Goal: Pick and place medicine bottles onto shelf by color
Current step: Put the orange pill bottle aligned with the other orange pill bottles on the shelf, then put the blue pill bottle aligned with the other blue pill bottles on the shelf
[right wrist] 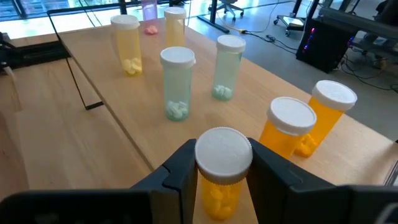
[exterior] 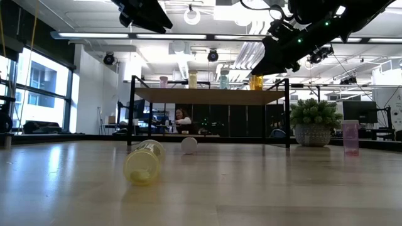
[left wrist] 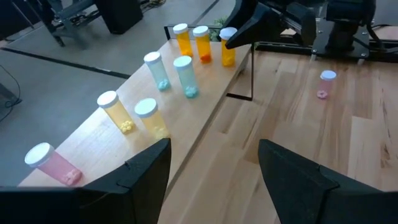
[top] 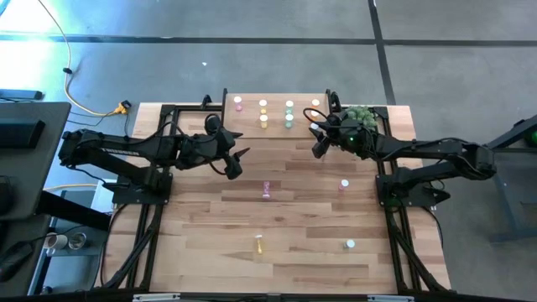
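The orange bottle (right wrist: 221, 196) is upright with its lower end at the shelf board (right wrist: 168, 140) and would stand, so it is time to open my right gripper now.
The shelf (top: 275, 126) stands at the table's far edge with pink (right wrist: 149, 12), yellow (right wrist: 127, 43), green (right wrist: 177, 90) and orange (right wrist: 289, 127) bottles upright on it. My right gripper (top: 317, 139) is at the shelf's right near corner, shut on an orange bottle (right wrist: 222, 168) with a white cap. My left gripper (top: 240, 161) hangs open and empty over the table just in front of the shelf's left part. On the table lie a pink bottle (top: 267, 190) and a yellow bottle (top: 258, 245); another pink bottle (top: 344, 184) and a green one (top: 350, 244) stand. My right gripper pinches the orange bottle's body just below the cap (right wrist: 219, 186) between its two fingers (right wrist: 180, 171), one on each side. The fingers slant down from the table's right side. The bottle is upright over the shelf's near edge; whether its base rests on the board is hidden.
A potted plant (top: 359, 116) stands right of the shelf, close behind my right wrist. Two orange bottles (right wrist: 329, 112) stand just beyond the held one. The middle of the table between the loose bottles is bare wood. A person (exterior: 182, 117) sits in the room behind.
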### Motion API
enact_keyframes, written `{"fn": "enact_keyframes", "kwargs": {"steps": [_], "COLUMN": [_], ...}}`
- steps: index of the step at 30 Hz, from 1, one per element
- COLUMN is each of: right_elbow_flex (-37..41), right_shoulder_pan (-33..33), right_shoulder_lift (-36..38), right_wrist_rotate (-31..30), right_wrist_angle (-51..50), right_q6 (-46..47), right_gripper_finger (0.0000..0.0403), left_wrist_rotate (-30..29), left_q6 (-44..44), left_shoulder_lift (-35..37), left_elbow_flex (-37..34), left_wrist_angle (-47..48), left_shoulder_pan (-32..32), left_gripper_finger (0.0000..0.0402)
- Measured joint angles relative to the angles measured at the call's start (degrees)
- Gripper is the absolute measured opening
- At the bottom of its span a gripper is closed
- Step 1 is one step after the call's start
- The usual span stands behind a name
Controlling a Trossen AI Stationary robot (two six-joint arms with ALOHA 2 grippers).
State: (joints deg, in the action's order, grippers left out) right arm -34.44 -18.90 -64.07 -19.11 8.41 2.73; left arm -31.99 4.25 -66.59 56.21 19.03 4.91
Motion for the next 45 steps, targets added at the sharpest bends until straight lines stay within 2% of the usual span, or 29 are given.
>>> {"fn": "enact_keyframes", "kwargs": {"steps": [10, 20, 45], "right_elbow_flex": [0.0, 0.1, 0.1], "right_shoulder_pan": [0.0, 0.0, 0.0], "right_shoulder_lift": [0.0, -0.1, 0.0], "right_wrist_rotate": [0.0, -1.7, -1.7], "right_wrist_angle": [-0.3, -0.6, 4.4], "right_q6": [-0.1, -0.1, -1.5], "right_gripper_finger": [0.0104, 0.0149, 0.0152], "left_wrist_rotate": [-0.2, -0.2, -0.1], "left_q6": [0.0, -1.5, -1.5], "left_shoulder_lift": [0.0, 0.0, 0.0], "left_elbow_flex": [0.0, 0.0, 0.0], "left_wrist_angle": [0.0, 0.0, 0.0], "left_shoulder_pan": [0.0, 0.0, 0.0], "left_gripper_finger": [0.0229, 0.0229, 0.0229]}}
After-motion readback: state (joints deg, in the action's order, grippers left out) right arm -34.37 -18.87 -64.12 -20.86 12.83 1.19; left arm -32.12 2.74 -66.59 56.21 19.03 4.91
